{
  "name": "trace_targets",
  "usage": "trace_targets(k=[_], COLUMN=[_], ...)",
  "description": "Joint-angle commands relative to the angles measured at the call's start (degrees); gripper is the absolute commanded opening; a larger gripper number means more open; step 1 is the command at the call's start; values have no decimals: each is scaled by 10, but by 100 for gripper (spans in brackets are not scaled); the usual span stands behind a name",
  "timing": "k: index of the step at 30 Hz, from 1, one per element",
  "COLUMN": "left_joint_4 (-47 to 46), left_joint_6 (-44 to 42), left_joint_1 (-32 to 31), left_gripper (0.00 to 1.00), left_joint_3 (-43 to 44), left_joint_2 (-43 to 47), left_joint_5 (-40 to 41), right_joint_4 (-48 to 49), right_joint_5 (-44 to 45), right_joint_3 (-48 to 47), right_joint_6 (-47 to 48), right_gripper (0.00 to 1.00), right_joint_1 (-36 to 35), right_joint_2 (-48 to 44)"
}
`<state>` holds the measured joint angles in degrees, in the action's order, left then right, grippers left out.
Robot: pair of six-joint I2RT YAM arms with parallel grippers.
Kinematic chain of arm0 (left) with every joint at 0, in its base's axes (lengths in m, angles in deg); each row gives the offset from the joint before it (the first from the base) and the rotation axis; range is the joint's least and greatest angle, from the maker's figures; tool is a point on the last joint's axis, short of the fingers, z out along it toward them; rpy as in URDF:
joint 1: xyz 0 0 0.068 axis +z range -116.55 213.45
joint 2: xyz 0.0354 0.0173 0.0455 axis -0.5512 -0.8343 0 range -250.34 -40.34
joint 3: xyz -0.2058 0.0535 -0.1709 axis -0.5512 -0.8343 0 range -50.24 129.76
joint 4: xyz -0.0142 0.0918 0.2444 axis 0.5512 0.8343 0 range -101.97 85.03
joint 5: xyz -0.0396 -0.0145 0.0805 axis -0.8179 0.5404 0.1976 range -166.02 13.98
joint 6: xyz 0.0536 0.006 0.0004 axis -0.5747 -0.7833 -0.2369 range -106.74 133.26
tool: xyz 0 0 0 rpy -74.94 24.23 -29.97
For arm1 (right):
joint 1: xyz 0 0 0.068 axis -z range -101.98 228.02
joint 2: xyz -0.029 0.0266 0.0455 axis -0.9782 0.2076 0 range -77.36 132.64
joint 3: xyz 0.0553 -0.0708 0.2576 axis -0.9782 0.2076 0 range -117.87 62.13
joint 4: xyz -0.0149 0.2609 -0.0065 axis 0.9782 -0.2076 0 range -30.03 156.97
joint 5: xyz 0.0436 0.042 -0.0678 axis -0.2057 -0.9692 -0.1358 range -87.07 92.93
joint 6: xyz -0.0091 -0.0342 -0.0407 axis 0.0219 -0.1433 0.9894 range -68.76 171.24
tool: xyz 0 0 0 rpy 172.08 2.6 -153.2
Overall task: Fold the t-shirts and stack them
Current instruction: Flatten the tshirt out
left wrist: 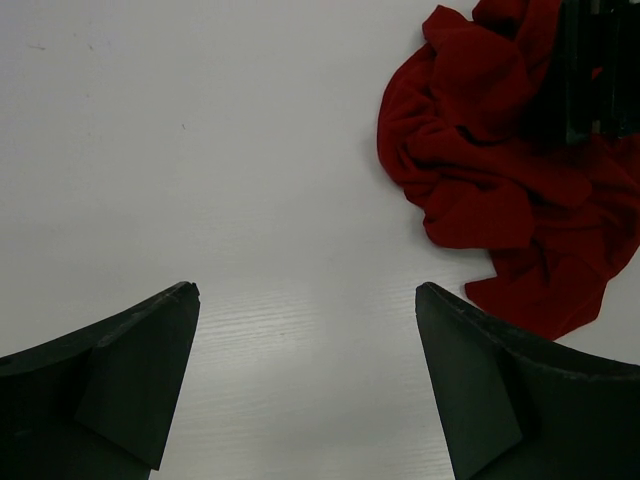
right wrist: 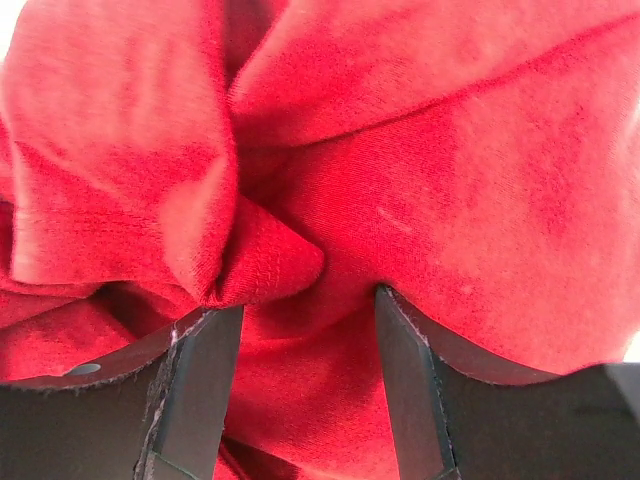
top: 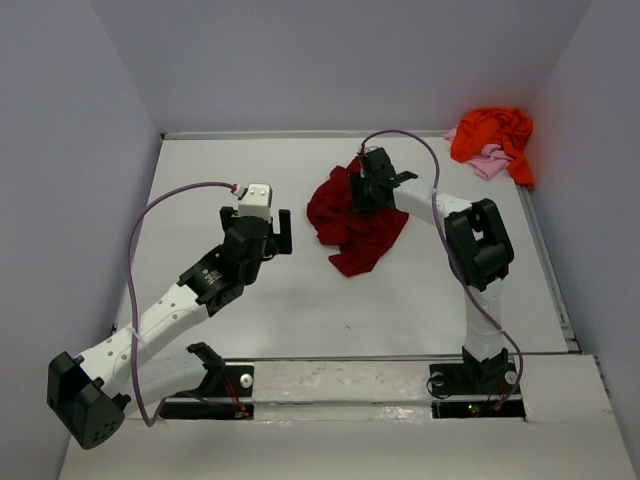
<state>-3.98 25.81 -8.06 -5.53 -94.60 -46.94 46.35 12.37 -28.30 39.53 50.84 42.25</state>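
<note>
The crimson t-shirt is crumpled. My right gripper needs to grab it next by the raised bulge [top: 362, 192] [right wrist: 300, 282] between the gripper's open fingers to spread it out for folding.
The crimson t-shirt [top: 355, 225] lies crumpled in the middle of the table. It also shows in the left wrist view [left wrist: 500, 170] and fills the right wrist view [right wrist: 400, 150]. My right gripper [top: 372, 190] is pushed down into its top edge. In its own view the right gripper [right wrist: 308, 320] has its jaws apart, with a bulge of red cloth between them. My left gripper [top: 258, 232] is open and empty above bare table to the left of the shirt [left wrist: 305, 300]. The orange t-shirt [top: 492, 132] lies heaped on the pink t-shirt [top: 490, 162] in the far right corner.
White walls close the table [top: 250, 320] on the left, back and right. A purple cable [top: 150, 230] loops off the left arm, and another cable [top: 420, 145] arcs over the right arm.
</note>
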Motion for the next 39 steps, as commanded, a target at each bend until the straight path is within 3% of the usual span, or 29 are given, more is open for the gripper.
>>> trace_targets(k=[1,30,32,33,34,39], left_joint_4=[-10,-9,-10,-10,-9,-9], left_joint_6=[-2,-3,-3,-3,-3,-3], left_joint_1=[-1,-1,-1,-1,-1,-1], left_gripper=[99,99,99,99,99,99], left_joint_3=[13,13,13,13,13,13], left_joint_2=[1,-2,-2,-2,-3,-3], left_joint_5=[3,5,5,6,6,8], right_joint_4=[29,13,13,14,14,15], right_joint_5=[-33,-86,-87,-90,-90,-82], right_joint_3=[-26,-65,-64,-63,-63,-59], right_joint_6=[9,34,32,30,28,29], right_gripper=[61,57,51,35,27,0], right_joint_1=[-2,-2,-2,-2,-2,-2], right_joint_2=[-24,19,27,34,38,47])
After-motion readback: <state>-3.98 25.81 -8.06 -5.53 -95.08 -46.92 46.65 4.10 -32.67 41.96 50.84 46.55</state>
